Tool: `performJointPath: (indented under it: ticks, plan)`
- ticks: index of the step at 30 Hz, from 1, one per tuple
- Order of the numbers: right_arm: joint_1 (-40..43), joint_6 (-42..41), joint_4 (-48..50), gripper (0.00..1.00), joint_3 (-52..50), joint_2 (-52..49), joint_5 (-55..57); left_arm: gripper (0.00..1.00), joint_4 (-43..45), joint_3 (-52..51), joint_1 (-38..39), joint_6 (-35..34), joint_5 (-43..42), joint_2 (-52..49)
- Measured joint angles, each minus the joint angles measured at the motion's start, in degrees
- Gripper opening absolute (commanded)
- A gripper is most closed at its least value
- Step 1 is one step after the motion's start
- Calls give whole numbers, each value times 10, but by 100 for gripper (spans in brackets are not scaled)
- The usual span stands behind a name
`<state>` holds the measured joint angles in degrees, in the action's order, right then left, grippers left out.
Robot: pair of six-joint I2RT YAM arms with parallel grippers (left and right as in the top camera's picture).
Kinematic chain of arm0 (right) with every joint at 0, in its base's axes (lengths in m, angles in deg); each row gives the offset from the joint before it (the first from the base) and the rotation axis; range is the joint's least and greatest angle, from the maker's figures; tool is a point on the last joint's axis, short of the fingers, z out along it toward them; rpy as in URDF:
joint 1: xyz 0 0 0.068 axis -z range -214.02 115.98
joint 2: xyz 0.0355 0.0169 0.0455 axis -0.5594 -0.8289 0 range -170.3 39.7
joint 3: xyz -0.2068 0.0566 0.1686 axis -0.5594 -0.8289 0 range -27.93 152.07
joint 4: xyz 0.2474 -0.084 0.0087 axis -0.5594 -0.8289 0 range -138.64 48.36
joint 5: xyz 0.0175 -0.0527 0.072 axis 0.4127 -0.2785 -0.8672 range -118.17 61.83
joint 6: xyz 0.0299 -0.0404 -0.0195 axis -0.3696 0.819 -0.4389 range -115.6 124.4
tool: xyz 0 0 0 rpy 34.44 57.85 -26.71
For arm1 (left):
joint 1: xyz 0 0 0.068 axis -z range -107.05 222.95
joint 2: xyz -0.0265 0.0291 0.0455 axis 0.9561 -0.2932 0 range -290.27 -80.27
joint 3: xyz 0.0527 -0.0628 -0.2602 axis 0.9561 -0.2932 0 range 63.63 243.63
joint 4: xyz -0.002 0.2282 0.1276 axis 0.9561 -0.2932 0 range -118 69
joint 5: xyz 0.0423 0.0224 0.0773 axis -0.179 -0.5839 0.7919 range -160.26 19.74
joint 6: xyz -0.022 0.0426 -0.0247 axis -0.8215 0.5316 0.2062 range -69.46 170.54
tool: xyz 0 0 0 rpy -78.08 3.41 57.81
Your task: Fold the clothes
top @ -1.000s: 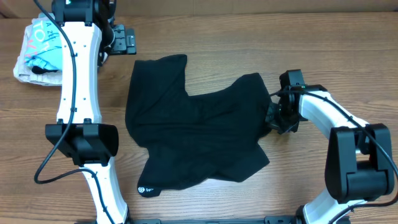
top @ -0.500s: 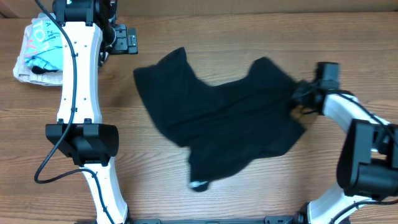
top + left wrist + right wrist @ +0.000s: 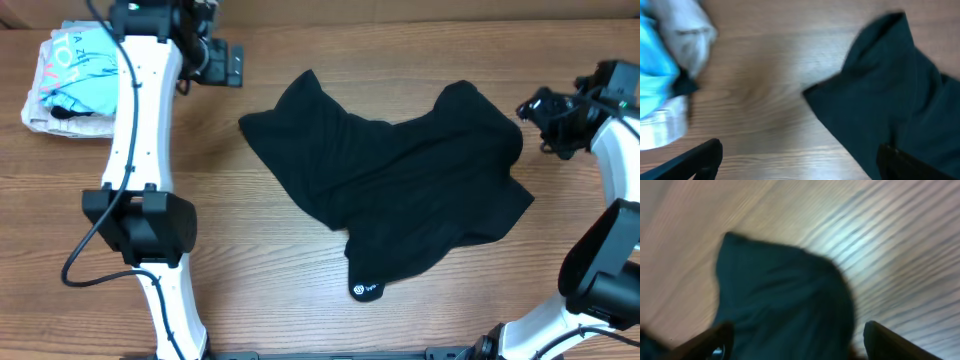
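Observation:
The black garment needs to be spread for folding, so next my left gripper will take it by its outer corner point(image 3: 250, 125) point(image 3: 813, 96), opposite my right gripper.
The clothes point(image 3: 400, 175), one black garment, lie crumpled across the middle of the table, with the small white round mark point(image 3: 367, 290) at the near edge. My right gripper point(image 3: 535, 108) hangs just off the garment's far right corner. In the right wrist view the right gripper point(image 3: 797, 342) is open, its fingers wide apart over the dark cloth point(image 3: 785, 295), gripping nothing. My left gripper point(image 3: 232, 65) is at the far left of the garment. In the left wrist view the left gripper point(image 3: 800, 162) is open over bare wood, with the cloth point(image 3: 890, 100) to its right.
A light-blue printed shirt point(image 3: 75, 60) lies on a beige folded garment point(image 3: 40, 115) at the table's far left corner. Both also show in the left wrist view, the shirt point(image 3: 655, 85) and the beige garment point(image 3: 687, 35). The left arm point(image 3: 140, 150) runs along the left side.
The right gripper dragged the garment to the right, then opened and let go of it. The left gripper shifted slightly right, still open.

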<state>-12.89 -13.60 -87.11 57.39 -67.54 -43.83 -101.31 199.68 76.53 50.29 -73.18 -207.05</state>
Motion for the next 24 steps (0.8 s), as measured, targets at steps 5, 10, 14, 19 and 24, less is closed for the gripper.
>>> performJointPath:
  ticks: [5,10,14,19,24]
  plan:
    - [-25,9,-64,86,27,0,-34,96,36,-92,10,4,-11,0]
    - [-62,20,-85,86,27,0,-41,94,114,-190,9,5,-18,0]
    - [-85,24,-86,86,27,0,-39,94,195,-252,9,5,-21,0]
    - [-104,27,-85,86,27,0,-35,94,277,-305,9,5,-22,0]
    - [-114,28,-86,86,27,0,-32,93,342,-338,11,5,-25,0]
